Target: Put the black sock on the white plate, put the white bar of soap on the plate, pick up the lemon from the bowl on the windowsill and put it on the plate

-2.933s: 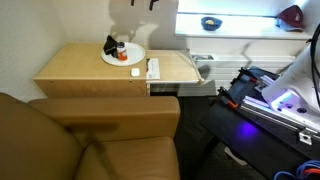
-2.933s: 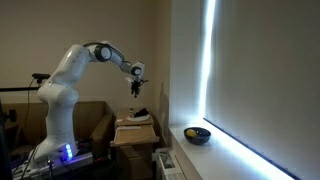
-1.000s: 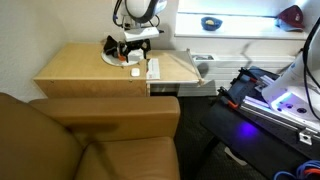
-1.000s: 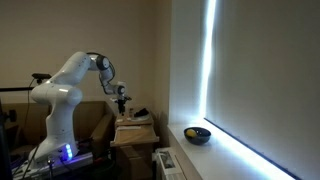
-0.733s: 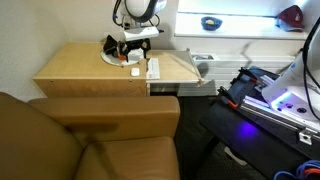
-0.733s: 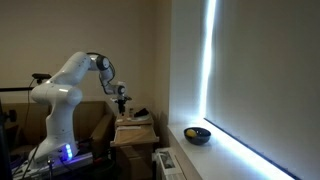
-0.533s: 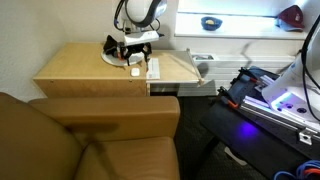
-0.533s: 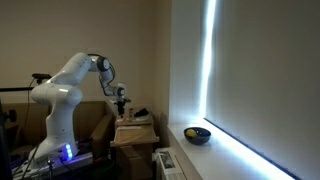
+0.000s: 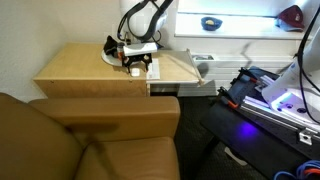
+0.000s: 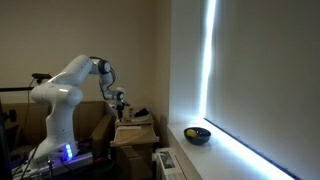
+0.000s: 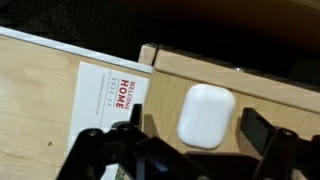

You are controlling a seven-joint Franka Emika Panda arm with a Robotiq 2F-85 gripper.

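My open fingers are down level with the sides of the soap (image 9: pixel 135 72) (image 11: pixel 205 115), so it is time for my gripper to close on the soap.
The white soap (image 11: pixel 205 115) lies on the wooden table, and in the wrist view my open gripper (image 11: pixel 197 135) has one finger on each side of it without touching. In an exterior view my gripper (image 9: pixel 136 67) is low over the table, just in front of the white plate (image 9: pixel 111 59). The black sock (image 9: pixel 110 44) lies on the plate. The blue bowl (image 9: pixel 211 22) stands on the bright windowsill (image 9: pixel 245 24). In an exterior view the bowl (image 10: pixel 198 134) holds the yellow lemon (image 10: pixel 189 131).
A white card reading "WELCOME HOME" (image 11: pixel 105 110) lies just beside the soap; it also shows in an exterior view (image 9: pixel 154 68). A brown armchair (image 9: pixel 90 140) stands in front of the wooden table (image 9: pixel 75 65). A dark red object (image 9: pixel 291 15) sits on the windowsill's far end.
My arm has come down from high above the plate and shifted toward the table's front edge. The open gripper now sits around the soap. Sock, plate and bowl have not moved.
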